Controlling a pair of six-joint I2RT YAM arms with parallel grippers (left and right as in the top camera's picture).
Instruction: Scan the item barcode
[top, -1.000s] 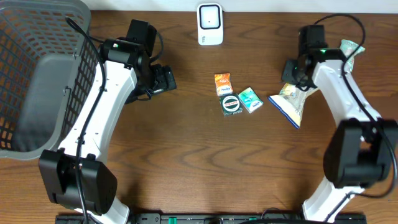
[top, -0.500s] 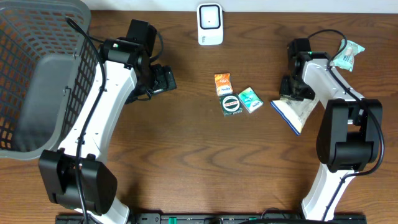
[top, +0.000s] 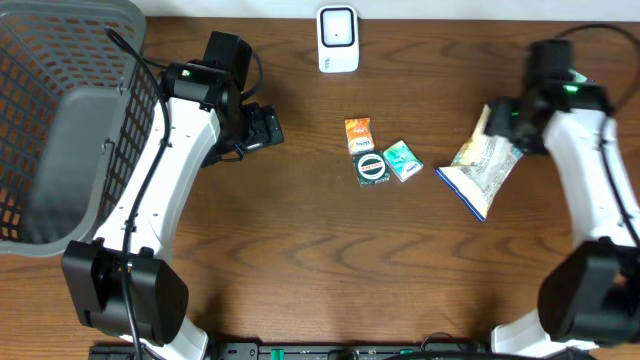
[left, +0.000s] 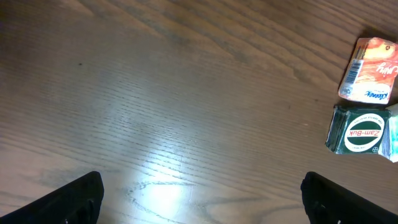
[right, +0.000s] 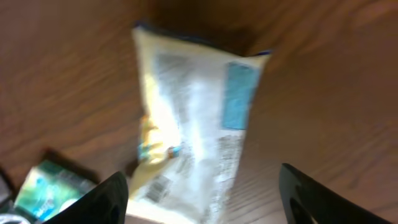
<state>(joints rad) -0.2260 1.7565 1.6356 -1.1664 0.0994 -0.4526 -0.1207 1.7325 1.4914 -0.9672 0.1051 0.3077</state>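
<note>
The robot's right gripper should next grab the pale bag (top: 487, 157) by its right side, so that the bag can be tilted up from the table for the barcode scan.
A pale snack bag with a blue edge (top: 482, 164) lies flat on the wooden table, right of centre. My right gripper (top: 497, 121) hovers over its far end, open. In the right wrist view the bag (right: 193, 118) lies below the right gripper (right: 202, 190), a small barcode showing near its lower edge, and neither finger touches it. The white scanner (top: 338, 38) stands at the back centre. My left gripper (top: 266, 129) hangs open left of the small items; in the left wrist view the left gripper (left: 202, 190) has only bare wood under it.
An orange packet (top: 358, 133), a small green Zam-Buk box (top: 372, 168) and a teal packet (top: 402, 160) lie together mid-table. A grey mesh basket (top: 60, 120) fills the far left. The orange packet (left: 372, 70) and the box (left: 360, 129) show at the right of the left wrist view.
My right gripper has opened and let go of the snack bag, and the arm has swung to the right. The bag has turned and shifted slightly. The left arm has not moved.
</note>
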